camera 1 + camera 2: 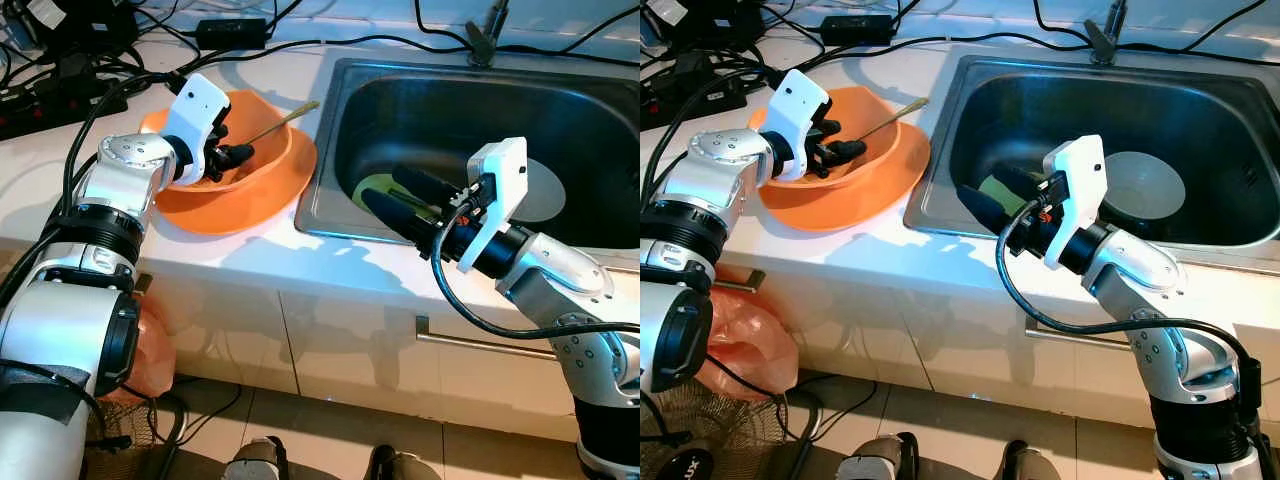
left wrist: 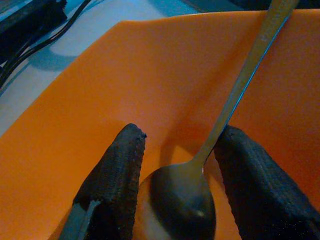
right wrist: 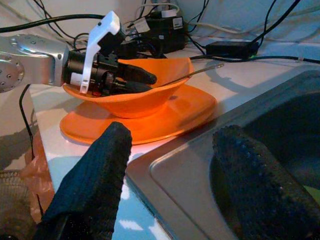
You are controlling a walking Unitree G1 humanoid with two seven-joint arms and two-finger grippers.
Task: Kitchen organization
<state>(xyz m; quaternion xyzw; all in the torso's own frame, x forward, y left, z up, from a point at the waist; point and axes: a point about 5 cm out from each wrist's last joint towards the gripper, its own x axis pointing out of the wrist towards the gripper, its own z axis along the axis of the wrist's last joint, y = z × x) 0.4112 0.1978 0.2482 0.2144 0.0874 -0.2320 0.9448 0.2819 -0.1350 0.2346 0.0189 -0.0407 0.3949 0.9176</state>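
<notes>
My left gripper will lift the spoon out of the orange bowl (image 1: 268, 160), and to do that it will take hold of the spoon by its thin golden handle (image 1: 285, 120).
An orange bowl (image 1: 268, 160) rests on an orange plate (image 1: 240, 212) on the white counter, left of the sink (image 1: 480, 95). A metal spoon (image 1: 282, 122) lies in the bowl, its handle sticking out over the far rim. My left gripper (image 1: 232, 158) reaches into the bowl and is open. In the left wrist view its fingers (image 2: 120, 165) flank the spoon (image 2: 185, 195) where the handle meets the scoop. My right gripper (image 1: 385, 187) hangs open over the sink's left side, above a green object (image 1: 372, 187), with nothing between its fingers (image 3: 100, 165).
A round grey dish (image 1: 1145, 185) lies in the sink basin. Black cables and a power adapter (image 1: 232, 30) crowd the back of the counter. The faucet base (image 1: 480, 40) stands behind the sink. An orange plastic bag (image 1: 745, 345) hangs from the cabinet handle at the left.
</notes>
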